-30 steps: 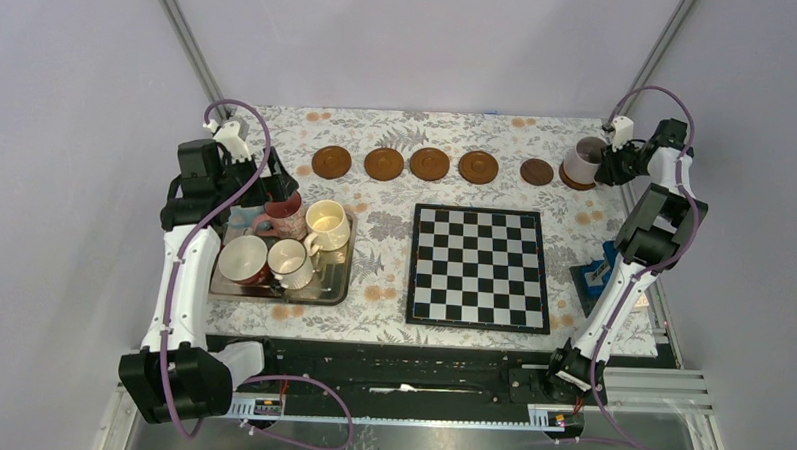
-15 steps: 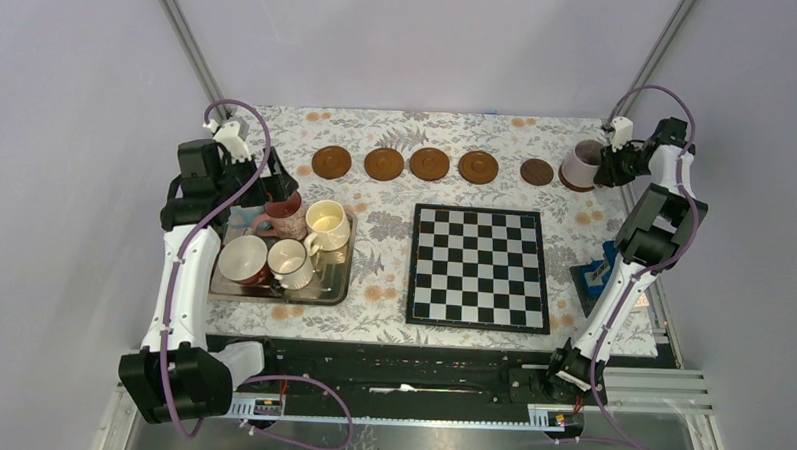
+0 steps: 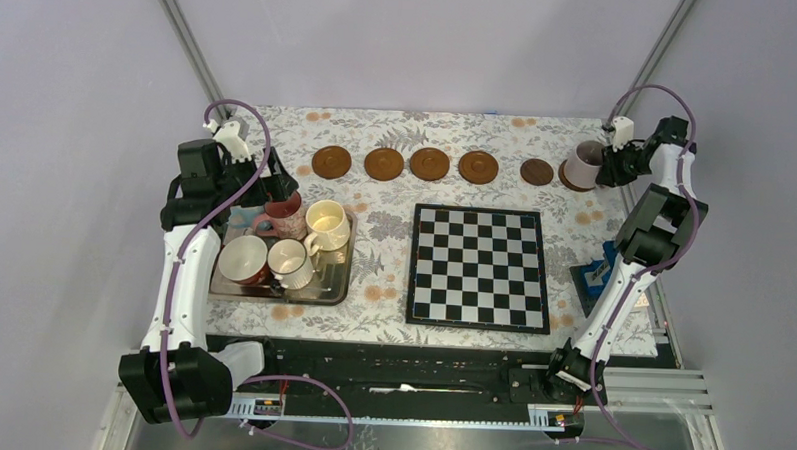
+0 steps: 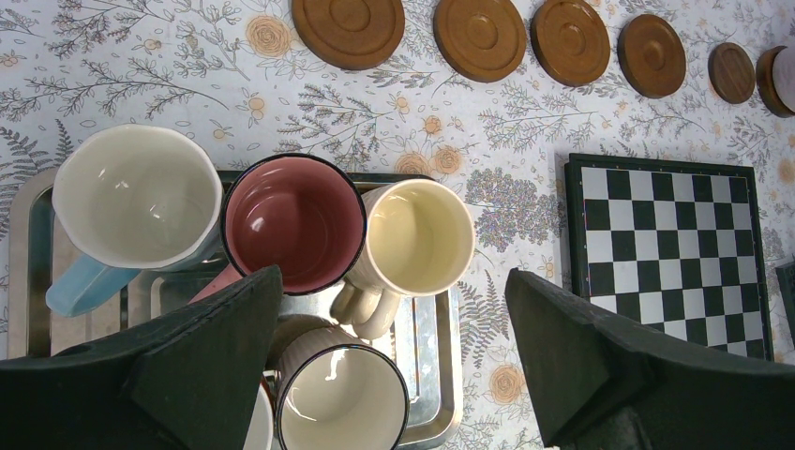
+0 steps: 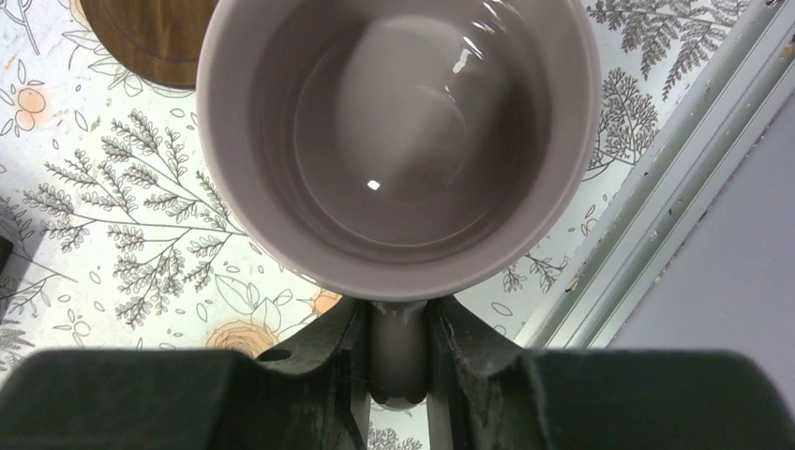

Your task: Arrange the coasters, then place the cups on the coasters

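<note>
The lilac cup (image 3: 583, 162) stands upright over the coaster, whose edge peeks out beneath, and would land there, so it is time for my right gripper to release the cup.
Five bare coasters (image 3: 430, 164) lie in a row along the back of the table, and a sixth (image 3: 568, 182) peeks out under the lilac cup (image 3: 583, 162) at the row's right end. My right gripper (image 5: 400, 314) is shut on that cup's handle (image 5: 398, 361); I cannot tell whether the cup touches the coaster. My left gripper (image 4: 392, 281) hangs open above the metal tray (image 4: 441, 375). The tray holds the light blue (image 4: 136, 192), pink (image 4: 295, 220), cream-yellow (image 4: 417, 234) and white (image 4: 342, 398) cups, plus a dark-red one (image 3: 242, 258).
A black-and-white chessboard (image 3: 478, 266) lies right of the tray, in front of the coaster row. A blue object (image 3: 598, 277) sits by the right arm. Metal frame rails (image 5: 656, 216) run close beside the lilac cup at the table's right edge.
The lilac cup in my right gripper has come down slightly over the rightmost coaster. The left arm and the cups in the tray have not moved.
</note>
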Motion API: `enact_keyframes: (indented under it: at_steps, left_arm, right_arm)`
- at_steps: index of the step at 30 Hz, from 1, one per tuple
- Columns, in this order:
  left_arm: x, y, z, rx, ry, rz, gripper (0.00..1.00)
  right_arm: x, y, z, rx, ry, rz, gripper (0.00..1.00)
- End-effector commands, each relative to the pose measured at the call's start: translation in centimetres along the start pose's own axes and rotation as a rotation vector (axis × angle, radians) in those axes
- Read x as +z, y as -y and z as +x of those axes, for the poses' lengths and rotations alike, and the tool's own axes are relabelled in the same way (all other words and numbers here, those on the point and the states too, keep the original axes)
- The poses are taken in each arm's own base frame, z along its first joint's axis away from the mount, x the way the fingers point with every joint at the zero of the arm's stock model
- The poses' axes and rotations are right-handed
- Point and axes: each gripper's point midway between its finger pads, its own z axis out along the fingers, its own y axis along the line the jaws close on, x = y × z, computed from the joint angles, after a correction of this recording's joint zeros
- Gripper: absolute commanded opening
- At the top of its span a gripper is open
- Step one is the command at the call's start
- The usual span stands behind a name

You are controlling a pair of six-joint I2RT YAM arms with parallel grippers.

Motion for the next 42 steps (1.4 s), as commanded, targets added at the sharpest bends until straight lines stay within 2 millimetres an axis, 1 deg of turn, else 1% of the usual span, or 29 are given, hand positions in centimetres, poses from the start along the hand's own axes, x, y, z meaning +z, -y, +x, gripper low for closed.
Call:
enact_keyframes:
  at_steps: [1,7,11,12,14,16,18,21,26,29,30,33,37,42]
  left_arm:
    - [-0.5,0.3,-1.9,0.027,0.061,0.002,0.99]
    - [-0.5,0.3,-2.1,0.027,0.063,0.002,0.99]
    - [-0.5,0.3,-2.1,0.028,0.063,0.003,0.99]
    - [-0.5,0.3,-2.1,0.026,0.063,0.003,0.99]
    - [-0.4,0.3,-2.0,0.024,0.06,0.003,0.99]
    - [-0.4,0.3,-2.0,0.023,0.059,0.006,0.99]
    - [-0.4,0.3,-2.0,0.023,0.058,0.008,0.99]
    - [-0.4,0.4,-2.1,0.024,0.06,0.011,0.99]
    - [-0.6,0.5,-2.2,0.031,0.066,0.013,0.99]
    - [-0.7,0.6,-2.3,0.038,0.069,0.017,0.99]
    - [-0.8,0.7,-2.4,0.04,0.071,0.018,0.99]
    - [-0.9,0.7,-2.3,0.049,0.073,0.022,0.99]
    - [-0.9,0.6,-2.1,0.062,0.068,0.02,0.99]
    - [-0.8,0.5,-1.8,0.072,0.046,0.019,0.99]
  right_arm:
    - [-1.1,0.5,-3.3,-0.068,0.1,0.045,0.22]
    - [-0.5,0.4,-2.6,-0.063,0.099,0.044,0.22]
    - [-0.5,0.4,-2.6,-0.063,0.1,0.047,0.24]
    - [-0.5,0.4,-2.7,-0.061,0.1,0.048,0.27]
    - [-0.6,0.4,-2.8,-0.06,0.102,0.048,0.39]
    - [-0.9,0.3,-3.0,-0.056,0.105,0.048,0.47]
    - [-1.3,0.3,-3.4,-0.053,0.112,0.049,0.53]
    - [-2.0,0.0,-4.1,-0.052,0.124,0.047,0.58]
    - [-3.5,-0.2,-5.2,-0.055,0.126,0.047,0.74]
    - [-4.8,-0.3,-6.1,-0.064,0.132,0.059,0.91]
    - [-5.3,-0.4,-6.4,-0.065,0.137,0.063,0.98]
    - [-6.8,-0.6,-7.8,-0.062,0.162,0.081,1.0]
    - [-9.0,-0.6,-10.3,-0.025,0.217,0.108,0.99]
    - [-12.3,-1.3,-14.7,0.038,0.316,0.12,1.0]
